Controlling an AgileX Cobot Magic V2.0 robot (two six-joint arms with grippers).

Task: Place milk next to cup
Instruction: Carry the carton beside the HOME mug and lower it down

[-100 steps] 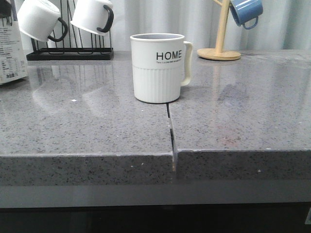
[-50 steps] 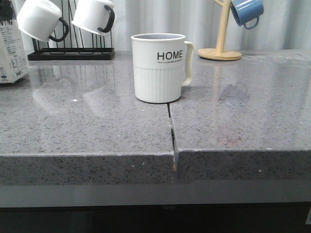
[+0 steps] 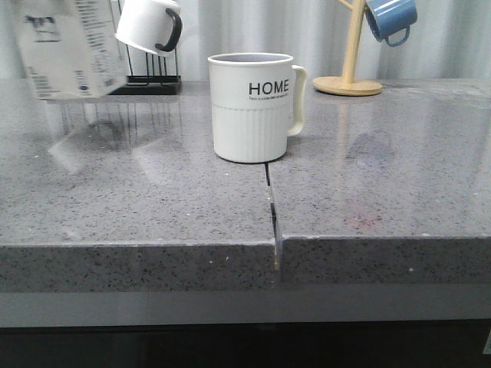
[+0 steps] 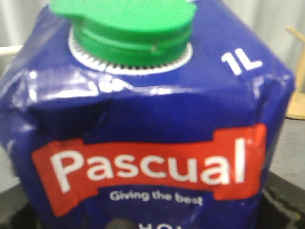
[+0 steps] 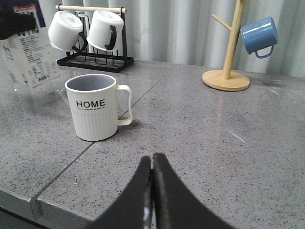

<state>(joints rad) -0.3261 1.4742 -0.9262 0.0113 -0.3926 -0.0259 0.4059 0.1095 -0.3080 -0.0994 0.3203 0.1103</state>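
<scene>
The carton's base (image 3: 80, 97) hangs above the grey counter, far from the cup's side. The carton moves toward the cup in my left gripper before release.
The milk (image 3: 73, 46), a white carton with fine print and a small cow picture, hangs slightly tilted above the grey counter (image 3: 153, 199) at the far left, well left of the cup. Its dark blue top with a green cap fills the left wrist view (image 4: 152, 119). In the right wrist view the dark left gripper (image 5: 16, 24) holds the carton (image 5: 28, 62) near its top. The cup (image 3: 252, 107), cream-white with "HOME" lettering and a ribbed lower half, stands mid-counter, handle to the right. It also shows in the right wrist view (image 5: 94, 107). My right gripper (image 5: 152, 160) is shut and empty, out of the fixed camera's view.
A black rack (image 3: 153, 80) with white black-handled mugs (image 3: 149, 27) stands at the back left, behind the milk. A wooden mug tree (image 3: 349, 54) holding a blue mug (image 3: 390, 19) stands at the back right. A seam (image 3: 270, 203) runs from the cup to the counter's front edge.
The milk has risen off the counter at the left edge and moved right, now covering the left white mug on the rack. The cup has not moved.
</scene>
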